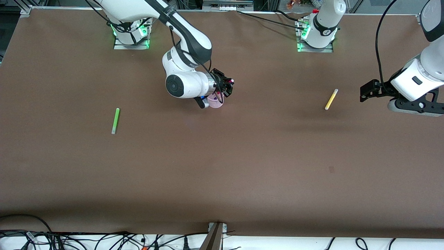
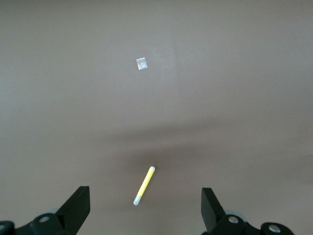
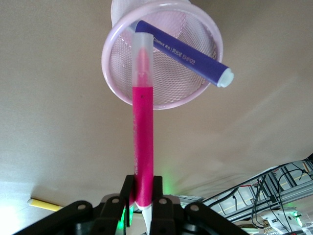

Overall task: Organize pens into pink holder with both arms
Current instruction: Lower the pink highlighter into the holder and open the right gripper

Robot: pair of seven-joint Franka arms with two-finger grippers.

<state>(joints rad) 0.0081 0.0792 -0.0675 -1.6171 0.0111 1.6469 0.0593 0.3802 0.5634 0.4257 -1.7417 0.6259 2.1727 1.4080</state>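
The magenta pen's clear cap [image 3: 142,58] reaches inside the holder's rim [image 3: 172,105] in the right wrist view, so my right gripper should open now.
The pink holder [image 1: 215,101] [image 3: 183,54] stands mid-table, partly hidden by the right arm. A dark purple pen [image 3: 183,54] leans inside it, its pale tip over the rim. My right gripper [image 1: 227,86] [image 3: 143,188] is shut on a magenta pen [image 3: 143,147] whose clear cap reaches the holder's rim. A yellow pen [image 1: 331,99] [image 2: 144,185] lies on the table toward the left arm's end. My left gripper [image 1: 367,91] [image 2: 145,215] hovers open above the table beside the yellow pen. A light green pen [image 1: 115,120] lies toward the right arm's end.
The brown table [image 1: 222,166] stretches toward the front camera. A small pale square mark [image 2: 142,63] sits on the table surface. Cables [image 1: 104,241] run along the table's near edge.
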